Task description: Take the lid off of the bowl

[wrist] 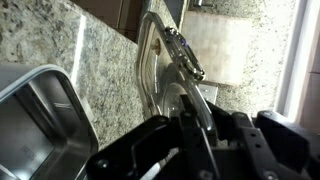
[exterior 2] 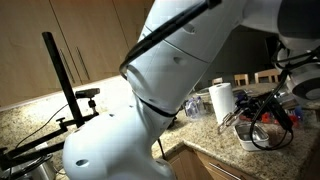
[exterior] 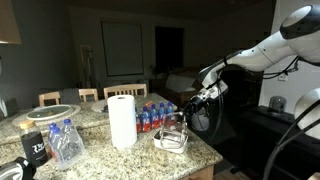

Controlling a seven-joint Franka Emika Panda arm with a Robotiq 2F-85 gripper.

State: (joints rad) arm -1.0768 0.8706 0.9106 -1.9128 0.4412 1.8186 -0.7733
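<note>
The tilted lid would fall onto the bowl (exterior: 170, 140) if released now. I should move my gripper about 5 cm outward and about 4 cm down first, then let go of the lid.
The small steel container (exterior: 170, 140) stands on the granite counter to the right of the paper towel roll; it also shows in an exterior view (exterior 2: 249, 133). My gripper (exterior: 187, 107) hangs just above and to the right of it, and is seen again in an exterior view (exterior 2: 266, 112). In the wrist view the whitish lid (wrist: 178, 50) with its darker rim runs edge-on between my fingers (wrist: 186, 122), which are closed on its rim. The lid looks tilted over the container (wrist: 150, 75). Whether it still touches the container is not clear.
A paper towel roll (exterior: 122, 120) stands close to the container. A pack of water bottles (exterior: 155, 115) is behind it. A wide white dish (exterior: 52, 112), clear plastic bottles with blue caps (exterior: 68, 142) and a black mug (exterior: 35, 148) are further left. The steel container (wrist: 35, 115) shows in the wrist view.
</note>
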